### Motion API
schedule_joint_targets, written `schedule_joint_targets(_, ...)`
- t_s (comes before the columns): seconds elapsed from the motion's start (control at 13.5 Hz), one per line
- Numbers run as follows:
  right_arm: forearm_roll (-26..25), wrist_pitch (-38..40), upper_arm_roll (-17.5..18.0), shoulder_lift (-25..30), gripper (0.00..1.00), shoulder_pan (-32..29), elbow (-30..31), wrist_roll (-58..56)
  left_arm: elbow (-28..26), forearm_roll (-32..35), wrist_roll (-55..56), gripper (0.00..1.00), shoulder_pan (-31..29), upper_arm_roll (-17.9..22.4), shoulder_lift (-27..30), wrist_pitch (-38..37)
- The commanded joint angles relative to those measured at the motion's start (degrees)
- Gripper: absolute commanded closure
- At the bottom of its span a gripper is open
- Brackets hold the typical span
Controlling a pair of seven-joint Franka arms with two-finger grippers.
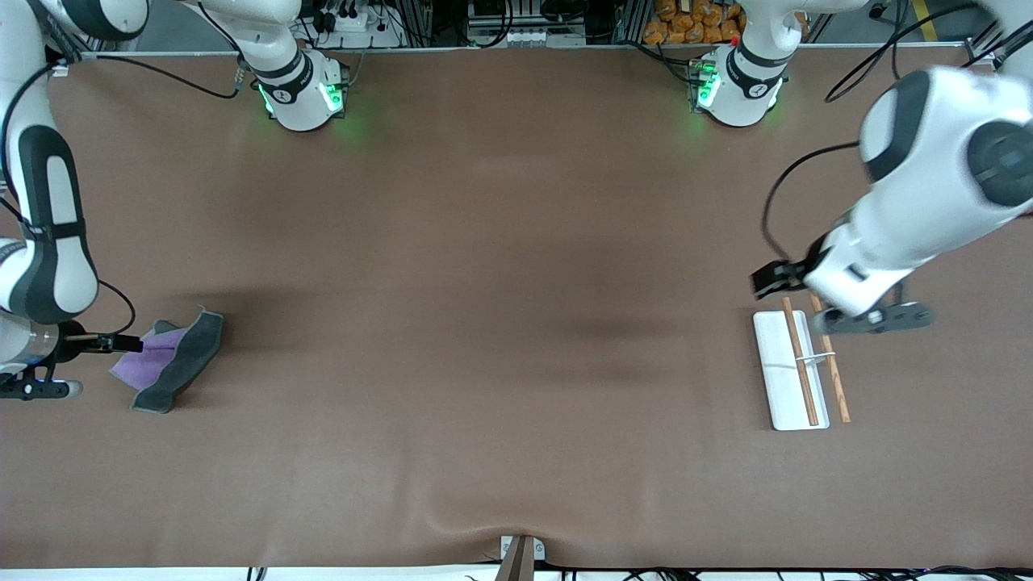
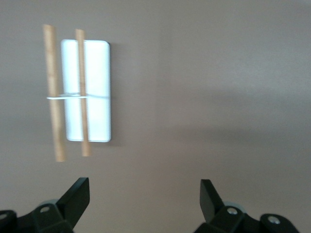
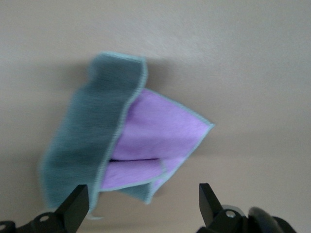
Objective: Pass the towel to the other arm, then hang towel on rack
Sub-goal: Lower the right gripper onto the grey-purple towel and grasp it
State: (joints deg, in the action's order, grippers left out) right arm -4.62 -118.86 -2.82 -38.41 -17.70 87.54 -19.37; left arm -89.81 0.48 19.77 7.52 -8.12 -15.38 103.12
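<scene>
My right gripper grabs the towel by its folded purple flap next, to pass it to the other arm.
The towel lies crumpled on the brown table near the right arm's end, with its dark grey face folded over the light purple one. It also shows in the right wrist view as the towel, just ahead of my right gripper. That right gripper hovers beside the towel, open and holding nothing. The rack is a white base with two wooden rods and a thin metal crosspiece, toward the left arm's end. My left gripper hangs open over the table at the rack's end that is farther from the front camera. In the left wrist view the rack lies ahead of the left gripper.
A brown mat covers the whole table. A small grey clamp sits at the table edge nearest the front camera. Both arm bases stand along the edge farthest from the front camera, with cables trailing from them.
</scene>
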Motion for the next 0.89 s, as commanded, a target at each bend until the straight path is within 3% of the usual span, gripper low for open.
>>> schedule_joint_targets(0.0,-0.83,-3.12,0.88,-3.33,0.00,-3.03,-1.15,-6.46,1.31,-0.31,3.17,0.00,1.62,0.21,-2.10,1.29)
schedule_joint_targets(0.22,-0.05,-4.28,1.06,-4.48,0.00,-3.65,0.25,-8.50,1.39,-0.31,3.87,0.00,3.64,0.30,-3.95,2.78)
schedule_joint_targets(0.59,10.40,-4.36,1.76,-4.48,0.00,-5.06,2.28,-8.41,1.31,0.05,5.45,0.00,4.17,0.30,-5.09,3.75)
schedule_joint_targets(0.81,10.77,-5.07,1.76,-4.74,0.01,-5.06,2.90,-7.97,1.22,0.05,5.98,0.00,4.43,0.30,-5.80,3.75)
